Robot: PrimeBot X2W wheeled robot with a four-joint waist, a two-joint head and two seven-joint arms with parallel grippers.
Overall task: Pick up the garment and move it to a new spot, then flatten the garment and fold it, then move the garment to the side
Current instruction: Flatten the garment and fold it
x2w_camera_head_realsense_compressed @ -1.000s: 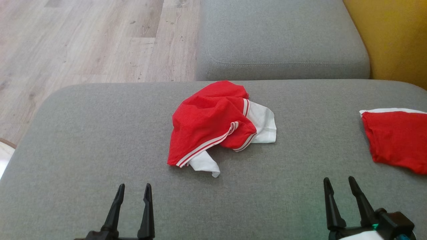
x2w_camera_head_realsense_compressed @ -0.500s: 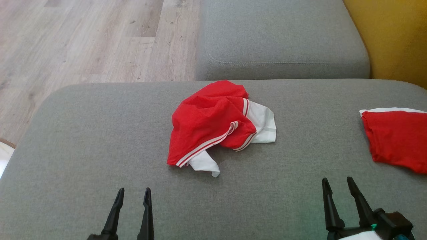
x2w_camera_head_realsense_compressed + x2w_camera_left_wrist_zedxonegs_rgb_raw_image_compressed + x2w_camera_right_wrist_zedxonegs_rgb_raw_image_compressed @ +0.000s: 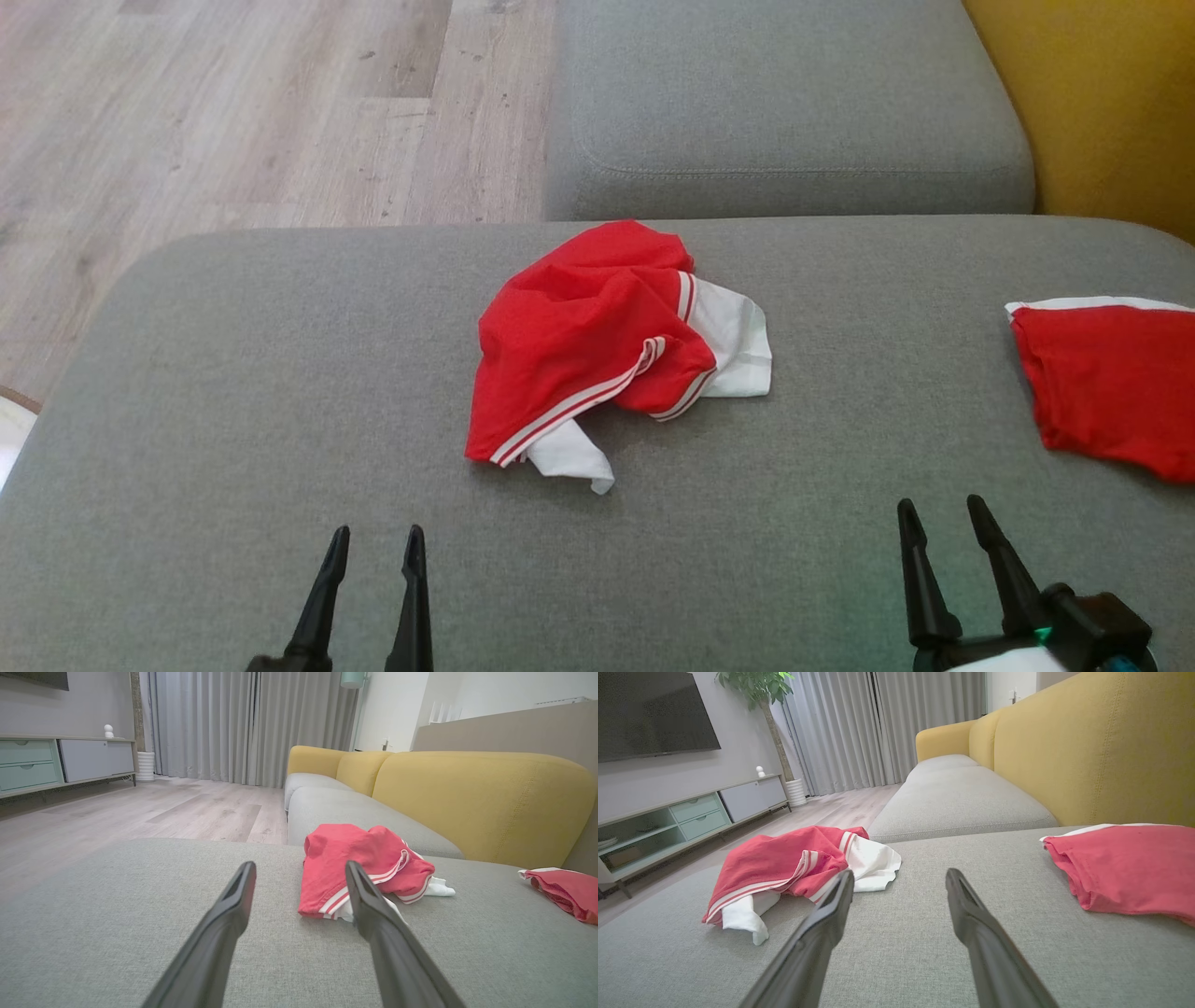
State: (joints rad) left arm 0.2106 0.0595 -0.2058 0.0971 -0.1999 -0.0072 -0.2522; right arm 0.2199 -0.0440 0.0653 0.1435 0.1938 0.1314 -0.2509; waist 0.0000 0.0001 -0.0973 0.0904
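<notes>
Next, my left gripper grabs the crumpled garment by the red corner (image 3: 478, 448) beside its striped edge (image 3: 573, 405) to move and flatten it.
A crumpled red garment (image 3: 583, 341) with white stripes and white panels lies in a heap at the middle of the grey sofa seat (image 3: 280, 373). It also appears ahead of the fingers in the left wrist view (image 3: 359, 863) and to the left in the right wrist view (image 3: 784, 868). My left gripper (image 3: 375, 541) hovers open near the seat's front edge, well short of the garment and to its left. Over at the front right, my right gripper (image 3: 941, 511) is open too, with nothing between its fingers.
A second red piece of clothing (image 3: 1111, 383) lies flat at the seat's right edge. A further grey cushion (image 3: 784, 112) extends beyond, with a yellow backrest (image 3: 1102, 112) on the right. Wooden floor (image 3: 233, 112) lies past the seat's left side.
The left gripper has drawn back slightly toward the bottom edge. The whole picture has shifted a little upward; the garment has not moved.
</notes>
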